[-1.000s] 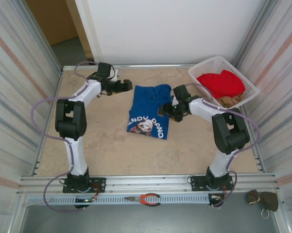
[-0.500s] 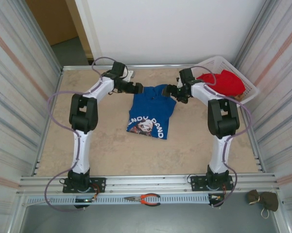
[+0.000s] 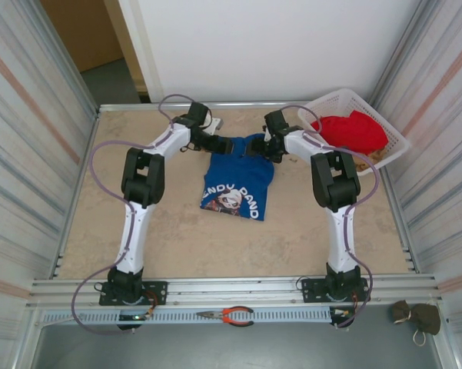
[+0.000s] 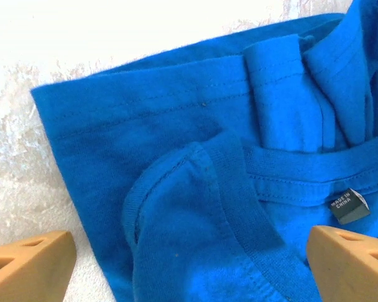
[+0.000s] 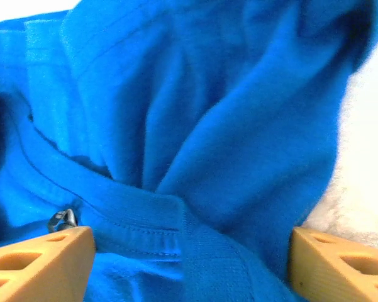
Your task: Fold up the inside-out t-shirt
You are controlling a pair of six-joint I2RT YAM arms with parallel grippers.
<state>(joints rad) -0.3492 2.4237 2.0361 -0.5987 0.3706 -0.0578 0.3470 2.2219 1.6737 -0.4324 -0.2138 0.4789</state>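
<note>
I will next grab the t-shirt's far corner beside the ribbed collar with my left gripper, opposite my right gripper, to fold the t-shirt over evenly.
The inside-out t-shirt (image 3: 237,178) is royal blue and lies roughly flat in a broad rectangle mid-table, its white lettering at the near end. My left gripper (image 3: 223,144) sits at the shirt's far left corner and my right gripper (image 3: 270,147) at its far right corner. In the left wrist view the gripper (image 4: 189,270) is open, its tan fingertips (image 4: 26,264) spread either side of the ribbed collar (image 4: 239,207) and a small grey label (image 4: 349,206). In the right wrist view the gripper (image 5: 189,267) is open too, straddling bunched blue cloth (image 5: 207,94) and a collar seam.
A white basket (image 3: 332,103) at the back right holds a red garment (image 3: 352,131) and a tan cloth (image 3: 367,160). Red-handled pliers (image 3: 227,314) lie on the front rail. Corrugated walls close in on both sides.
Both arms have stretched away from me to the shirt's far end. The left gripper moved right to the collar; the right gripper moved back and left. Both sets of jaws narrowed slightly.
</note>
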